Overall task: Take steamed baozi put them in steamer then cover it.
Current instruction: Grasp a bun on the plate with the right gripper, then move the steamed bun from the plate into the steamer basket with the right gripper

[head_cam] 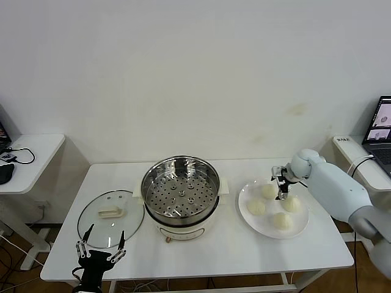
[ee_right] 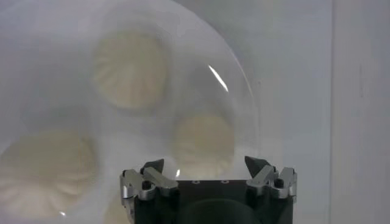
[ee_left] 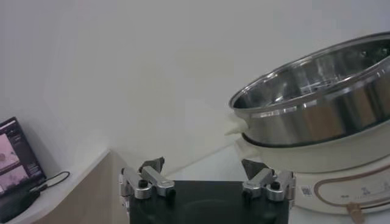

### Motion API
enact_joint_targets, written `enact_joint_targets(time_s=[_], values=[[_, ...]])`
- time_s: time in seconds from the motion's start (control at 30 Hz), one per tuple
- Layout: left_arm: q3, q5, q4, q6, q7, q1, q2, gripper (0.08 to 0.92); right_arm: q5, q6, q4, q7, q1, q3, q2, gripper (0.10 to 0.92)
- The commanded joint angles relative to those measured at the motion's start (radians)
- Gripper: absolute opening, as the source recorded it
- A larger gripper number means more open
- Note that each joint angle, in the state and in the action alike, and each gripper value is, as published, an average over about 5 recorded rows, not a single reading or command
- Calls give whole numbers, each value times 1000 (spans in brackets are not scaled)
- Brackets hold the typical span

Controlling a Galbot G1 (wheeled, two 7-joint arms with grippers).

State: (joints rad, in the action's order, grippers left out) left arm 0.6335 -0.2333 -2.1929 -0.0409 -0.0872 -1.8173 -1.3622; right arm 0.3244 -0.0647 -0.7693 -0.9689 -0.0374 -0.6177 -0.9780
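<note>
The robot's right gripper will next grab the rear baozi by its rounded sides to fill the steamer [head_cam: 181, 189].
Several cream-white baozi [head_cam: 257, 207] lie on a white plate [head_cam: 244, 213] at the table's right. My right gripper [head_cam: 281, 190] hangs open just above them, between the rear bun [head_cam: 269, 190] and the right bun [head_cam: 291, 203]. The right wrist view looks down on the baozi [ee_right: 204, 137] and the plate rim [ee_right: 244, 91], with that gripper [ee_right: 205, 165] open and nothing in it. The steel steamer [head_cam: 181, 189] stands uncovered at the centre, its perforated tray bare. The glass cover [head_cam: 110, 217] lies flat to its left. My left gripper [head_cam: 104, 234] waits open at the cover's near edge, with the steamer [ee_left: 317, 109] beyond its fingers [ee_left: 152, 165].
A white side table [head_cam: 36, 149] with cables stands at the far left. At the far right, another desk carries an open laptop [head_cam: 380, 131]. The white work table's front edge [head_cam: 195, 268] runs just below the plate and the cover.
</note>
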Motion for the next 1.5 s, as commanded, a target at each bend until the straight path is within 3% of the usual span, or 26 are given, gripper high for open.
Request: enact_joint_targets(time_s=[0.03, 0.27, 0.53, 0.8, 1.23, 1.5], values=[[2, -1, 0, 5, -2, -3, 0, 823, 7, 3, 43, 1, 5, -2, -34, 823], [0, -4, 3, 12, -4, -11, -4, 823, 14, 0, 47, -8, -6, 0, -47, 768], [2, -4, 1, 14, -6, -16, -5, 823, 21, -2, 45, -20, 0, -3, -44, 634], [1, -1, 2, 15, -7, -16, -3, 823, -23, -11, -15, -44, 37, -38, 5, 595], [-4, 6, 1, 13, -4, 5, 12, 823, -327, -95, -379, -53, 283, -256, 204, 594], [0, 25, 6, 13, -3, 20, 23, 823, -533, -109, -471, -10, 580, -462, 155, 594]])
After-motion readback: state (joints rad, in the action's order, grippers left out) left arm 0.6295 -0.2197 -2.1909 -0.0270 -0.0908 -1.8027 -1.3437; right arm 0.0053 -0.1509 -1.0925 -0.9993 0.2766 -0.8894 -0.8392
